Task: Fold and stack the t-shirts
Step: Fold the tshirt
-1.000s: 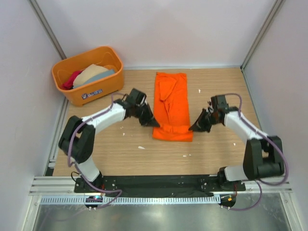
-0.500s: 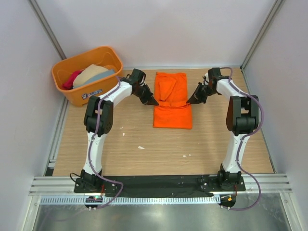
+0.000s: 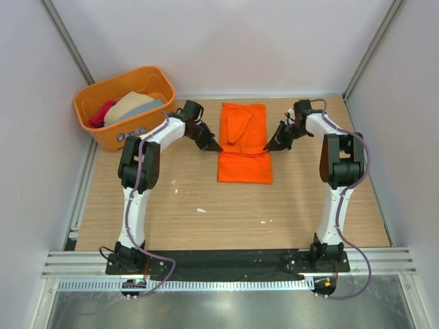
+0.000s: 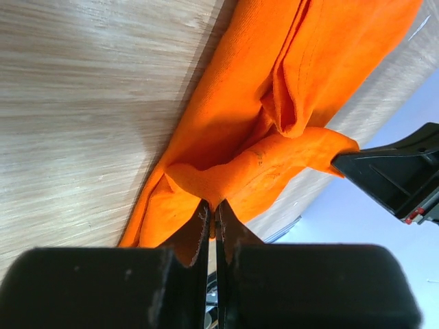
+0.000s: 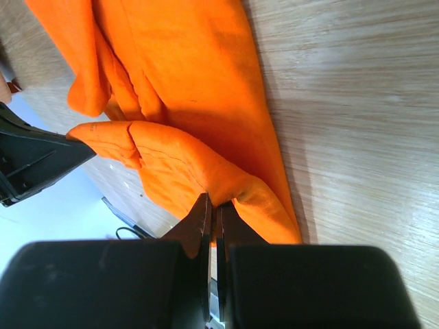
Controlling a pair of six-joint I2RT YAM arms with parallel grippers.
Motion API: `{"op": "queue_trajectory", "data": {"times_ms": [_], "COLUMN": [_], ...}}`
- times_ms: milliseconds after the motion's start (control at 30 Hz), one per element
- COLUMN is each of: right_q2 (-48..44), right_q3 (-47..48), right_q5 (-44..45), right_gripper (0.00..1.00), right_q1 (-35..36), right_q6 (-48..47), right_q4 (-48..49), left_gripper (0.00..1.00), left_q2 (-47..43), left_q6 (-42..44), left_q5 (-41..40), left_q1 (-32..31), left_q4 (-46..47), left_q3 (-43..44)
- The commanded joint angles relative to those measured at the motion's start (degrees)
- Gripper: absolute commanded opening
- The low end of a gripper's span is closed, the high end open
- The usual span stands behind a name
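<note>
The folded edge lies close above the lower layer and its corner would settle on the shirt, so it is time to open my right gripper.
The bright orange t-shirt lies as a long narrow strip in the middle of the table, its near end folded over towards the far end. My left gripper is shut on the left corner of the folded edge. My right gripper is shut on the right corner. Both hold the fold a little above the lower layer of the shirt. Beige, grey-blue and crimson-pink shirts lie bundled in the orange tub.
The rigid orange plastic tub with a label stands at the far left corner. Small white scraps lie on the wooden table. Grey walls close in both sides and the back.
Both grippers have carried the shirt's near edge from the near end towards the far end, folding the shirt over itself. Both arms are now stretched out far.
</note>
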Motion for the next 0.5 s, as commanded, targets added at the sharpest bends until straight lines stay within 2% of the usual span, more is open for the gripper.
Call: {"op": "queue_trajectory", "data": {"times_ms": [0,200,233,300,333,367,400,433,467], "right_q2": [-0.11,1.29,1.56,2.61,3.4,3.67,3.85,3.41,2.8], "right_q3": [2.55,4.21,5.26,6.67,8.59,9.66,10.8,12.46,12.74], "right_q5": [-0.93,-1.1,-1.19,-0.84,0.38,1.35,2.49,4.16,4.69], "right_gripper": [0.01,0.02,0.07,0.16,0.29,0.35,0.38,0.44,0.46], "right_q1": [-0.41,-0.86,-0.86,-1.29,-1.3,-1.38,-1.56,-1.39,-1.47], "right_q6": [-0.54,-0.54,-0.71,-1.07,-1.85,-2.38,-3.08,-4.48,-5.1], "right_q4": [0.01,0.27,0.27,-0.25,-0.52,-1.82,-2.71,-3.85,-5.34], "left_gripper": [0.03,0.1,0.2,0.3,0.42,0.47,0.58,0.65,0.68], "left_q2": [0.54,1.68,1.6,0.9,-0.32,-1.29,-2.43,-5.32,-6.83], "left_q6": [-0.23,0.64,1.26,4.84,6.34,7.67,9.24,11.78,12.94], "left_q5": [2.12,2.03,1.6,-0.5,-4.34,-6.21,-8.4,-11.73,-13.07], "left_q1": [0.4,0.4,0.4,0.32,0.32,0.32,0.32,0.32,0.23], "left_q4": [1.61,1.61,1.34,-1.01,-2.34,-3.74,-5.5,-5.95,-5.95], "left_q3": [1.61,3.8,4.24,5.29,6.43,6.88,6.97,6.01,5.05]}}
